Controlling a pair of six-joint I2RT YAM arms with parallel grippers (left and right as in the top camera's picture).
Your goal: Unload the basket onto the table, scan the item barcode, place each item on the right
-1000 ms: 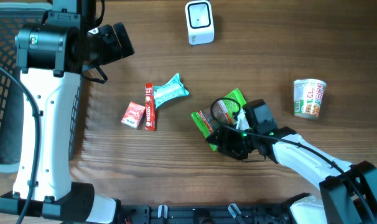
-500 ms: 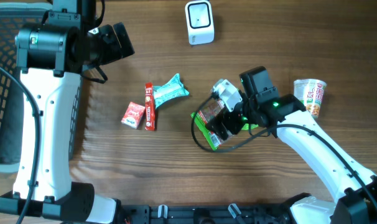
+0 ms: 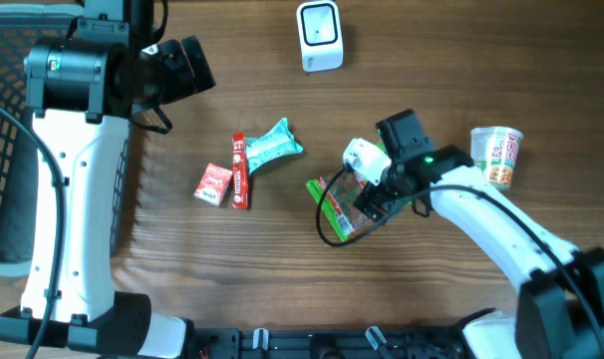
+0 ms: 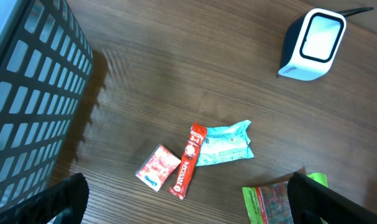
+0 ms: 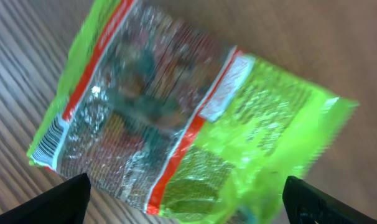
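The packet's barcode end needs to stay uncovered to scan. My right gripper should next grab the snack packet's side edge by the middle red stripe (image 5: 158, 200).
The item is a green and clear snack packet (image 3: 331, 207) lying on the wooden table, with its barcode (image 5: 48, 142) at one end. My right gripper (image 3: 366, 199) hovers just over it and is open. In the right wrist view the blurred packet (image 5: 176, 118) fills the frame, and the right gripper (image 5: 188, 202) holds nothing between its fingertips. The white scanner (image 3: 319, 36) stands at the far middle edge. My left gripper (image 3: 187, 68) hangs high at the back left, open and empty. The left wrist view looks down past the left gripper (image 4: 191, 208) onto the scanner (image 4: 313, 43) and the packet (image 4: 268, 202).
A teal packet (image 3: 273, 146), a red stick sachet (image 3: 239, 172) and a small red packet (image 3: 213, 184) lie left of centre. A cup of noodles (image 3: 496, 157) lies on its side at the right. A dark mesh basket (image 3: 1, 130) sits at the left edge.
The right gripper has opened wide. It moved up and away from the table's front edge, and the green packet stayed in place and now lies under it.
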